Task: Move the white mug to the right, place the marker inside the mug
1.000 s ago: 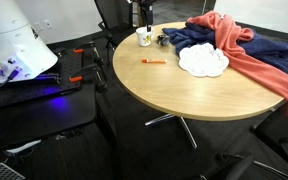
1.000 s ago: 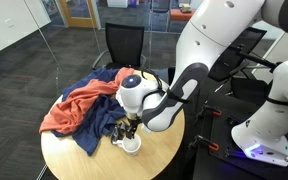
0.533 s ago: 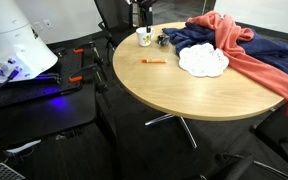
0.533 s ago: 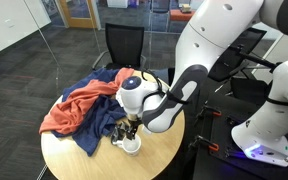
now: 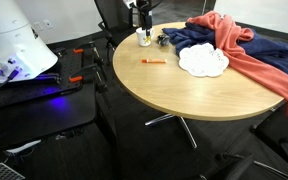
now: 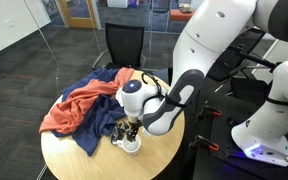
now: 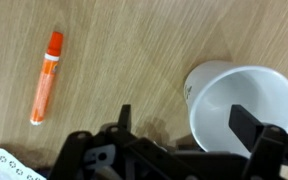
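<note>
The mug's rim is lined up below my open fingers, so closing now would miss the mug (image 5: 144, 38). My gripper lowers first, then closes on the mug.
A white mug (image 5: 144, 38) stands upright near the round wooden table's far edge; it also shows in an exterior view (image 6: 130, 144) and in the wrist view (image 7: 239, 100). An orange marker (image 5: 153, 62) lies flat on the table a little in front of the mug, and shows in the wrist view (image 7: 45, 76) at the upper left. My gripper (image 5: 141, 22) hangs directly over the mug, also seen in an exterior view (image 6: 129, 130). In the wrist view the gripper (image 7: 184, 120) is open, with one finger outside the mug's wall and the other over its opening. The mug is empty.
A blue cloth (image 5: 206, 45), a red cloth (image 5: 254, 55) and a white round cloth (image 5: 202, 61) lie on the table (image 5: 194, 95) beside the mug. A black chair (image 6: 124, 45) stands behind the table. The robot's base (image 6: 259, 140) stands close by.
The gripper has come down slightly toward the mug. The mug and the marker have not moved.
</note>
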`<state>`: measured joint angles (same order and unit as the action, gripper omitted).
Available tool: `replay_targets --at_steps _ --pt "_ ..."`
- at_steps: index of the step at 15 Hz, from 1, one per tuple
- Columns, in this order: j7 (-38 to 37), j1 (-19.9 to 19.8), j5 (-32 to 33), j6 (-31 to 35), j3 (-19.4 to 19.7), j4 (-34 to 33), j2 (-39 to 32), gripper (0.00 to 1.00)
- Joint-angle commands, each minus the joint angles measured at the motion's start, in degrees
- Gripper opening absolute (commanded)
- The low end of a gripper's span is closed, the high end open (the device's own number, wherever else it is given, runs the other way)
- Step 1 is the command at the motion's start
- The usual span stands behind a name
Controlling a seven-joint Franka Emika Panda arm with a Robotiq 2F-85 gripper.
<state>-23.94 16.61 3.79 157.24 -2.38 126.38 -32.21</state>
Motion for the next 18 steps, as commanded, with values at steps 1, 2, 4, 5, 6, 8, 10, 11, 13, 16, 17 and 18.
replay_targets --at_steps 1,2,4,5,6,8,10,11,13,16,17,18 --pt "0.4 0.9 -1.9 2.8 0.6 -1.5 -2.1 1.0" --pt "0.2 1.1 -2.2 3.5 0.8 -1.7 -2.6 1.0" --pt "0.2 1.3 -2.8 4.2 1.0 -2.2 -3.5 1.0" --pt "0.1 1.4 -3.0 4.3 1.1 -2.5 -3.9 1.0" --pt "0.1 1.6 -3.2 4.4 1.1 -2.8 -4.3 1.0" --pt "0.0 2.0 -3.6 4.4 1.4 -3.4 -5.0 1.0" --pt "-0.1 2.5 -3.6 4.5 1.9 -3.9 -5.6 0.72" --pt "-0.2 2.7 -3.6 4.6 2.1 -4.1 -5.8 0.66" --pt "-0.1 2.9 -3.7 4.5 2.2 -4.4 -6.2 0.49" --pt "-0.1 3.0 -3.9 4.0 2.1 -4.9 -6.6 0.27" --pt "0.0 2.9 -4.1 3.7 2.0 -5.1 -6.8 0.2" --pt "0.3 2.9 -4.2 3.5 1.9 -5.1 -6.8 0.12"
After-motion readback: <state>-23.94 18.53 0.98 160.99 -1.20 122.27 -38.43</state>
